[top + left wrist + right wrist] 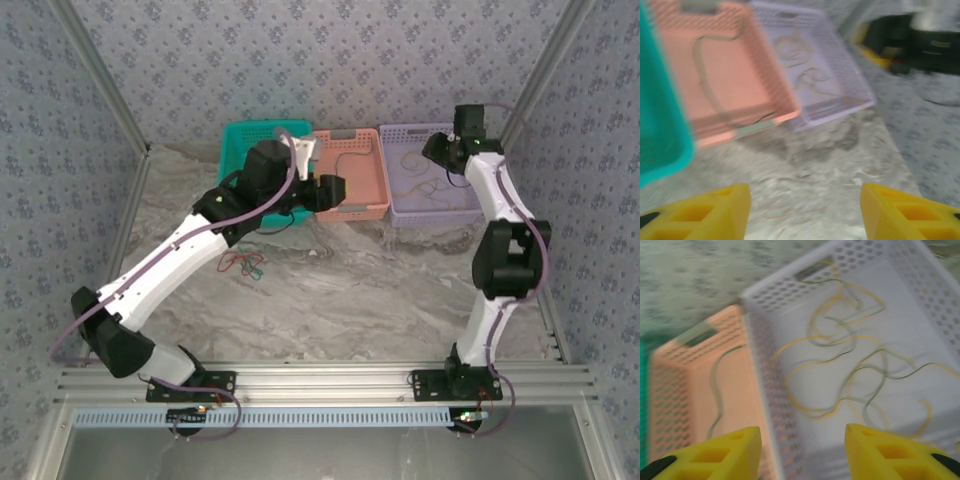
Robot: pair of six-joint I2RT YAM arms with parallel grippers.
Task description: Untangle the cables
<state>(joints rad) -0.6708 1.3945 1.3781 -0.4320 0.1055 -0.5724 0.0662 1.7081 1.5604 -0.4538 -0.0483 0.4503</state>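
I should next grab only a red piece of the small tangle with my right gripper and leave the green cable free, so that I can pull the cables apart.
Yellow and green cables [850, 365] lie looped together on the floor of the purple basket [780, 290]. My right gripper [803, 432] hangs open just above that basket's left wall, its yellow fingers [875, 445] wide apart with nothing between them. A single green cable [715, 385] snakes along the orange basket [675, 400]. A small red and green tangle of cables [243, 263] rests on the marble table. My left gripper [805, 195] is open over bare marble in front of the orange basket [777, 80]; in the top view the left gripper [325, 190] is at that basket's front edge.
Three baskets stand in a row at the back: teal [240, 140], orange [372, 205], purple [400, 215]. The right gripper [440, 150] is over the purple one. Patterned walls close in the table on both sides and behind.
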